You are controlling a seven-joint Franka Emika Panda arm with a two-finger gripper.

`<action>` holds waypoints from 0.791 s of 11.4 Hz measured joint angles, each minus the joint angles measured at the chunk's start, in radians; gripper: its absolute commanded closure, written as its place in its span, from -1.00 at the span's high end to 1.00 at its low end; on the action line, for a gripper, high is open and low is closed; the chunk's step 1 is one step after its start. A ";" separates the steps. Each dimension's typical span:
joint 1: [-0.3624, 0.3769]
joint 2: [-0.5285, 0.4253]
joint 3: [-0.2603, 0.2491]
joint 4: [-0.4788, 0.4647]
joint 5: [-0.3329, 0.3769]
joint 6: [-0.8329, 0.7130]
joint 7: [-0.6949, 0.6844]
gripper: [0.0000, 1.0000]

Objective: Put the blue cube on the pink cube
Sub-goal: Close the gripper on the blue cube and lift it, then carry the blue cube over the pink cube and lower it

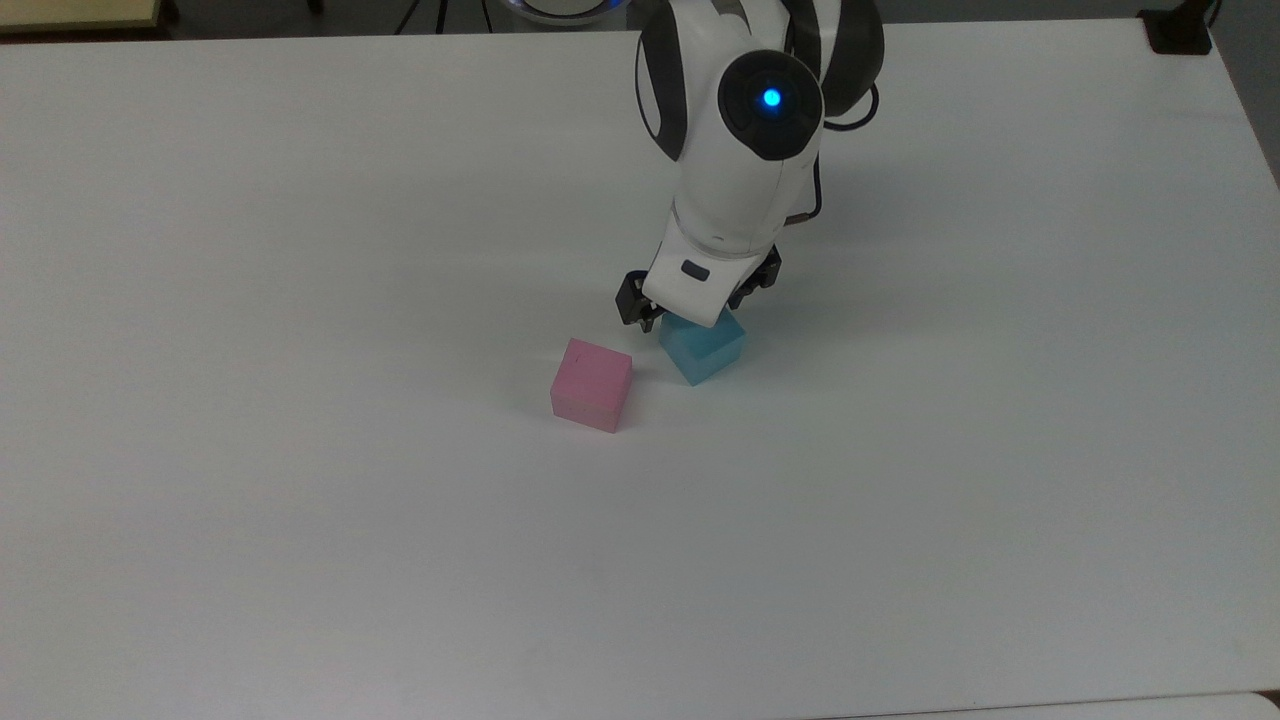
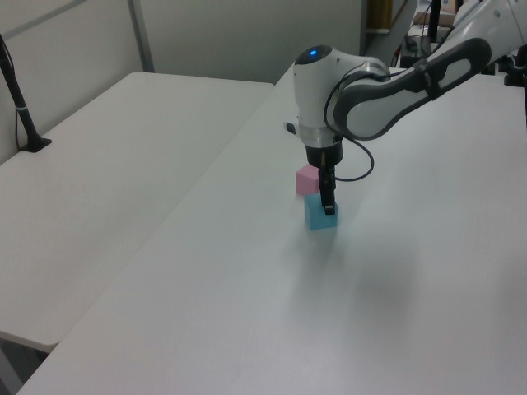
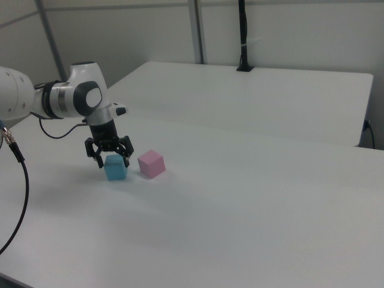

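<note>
My gripper grabs the blue cube by its opposite sides near its top [image 2: 313, 205] next, to set the blue cube on the pink cube [image 2: 305, 180].
The blue cube [image 1: 708, 352] rests on the white table [image 1: 300, 560], just to the top view's right of the pink cube [image 1: 591, 385], with a small gap between them. My gripper [image 1: 700, 308] hangs straight down over the blue cube and covers its far top edge. In the right view my gripper [image 3: 113, 161] is open, one finger on each side of the blue cube [image 3: 116, 170] near its top, and the pink cube [image 3: 151, 164] stands free beside it. The left view has my gripper [image 2: 328, 206] low over the blue cube [image 2: 318, 220], with the pink cube [image 2: 305, 180] behind.
A second white table [image 2: 115, 164] adjoins on the left view's left, with a black post [image 2: 20, 107] at its far edge. Another black pole [image 3: 243, 36] stands at the back of the right view. A dark cable [image 3: 21, 180] hangs at the right view's left.
</note>
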 measured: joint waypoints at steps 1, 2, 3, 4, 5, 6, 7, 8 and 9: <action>0.002 0.009 0.000 0.000 0.000 0.017 0.003 -0.51; 0.002 0.013 0.000 0.000 0.000 0.027 0.016 -0.52; 0.002 0.013 0.000 0.003 0.000 0.028 0.037 -0.52; 0.002 0.011 0.000 0.006 0.000 0.028 0.052 -0.52; 0.002 0.002 -0.001 0.010 0.000 0.023 0.066 -0.50; 0.001 -0.021 -0.003 0.021 0.000 -0.023 0.076 -0.49; -0.003 -0.051 -0.006 0.030 0.000 -0.072 0.082 -0.45; -0.012 -0.083 -0.007 0.034 0.003 -0.103 0.097 -0.45; -0.027 -0.109 -0.008 0.039 0.006 -0.114 0.131 -0.45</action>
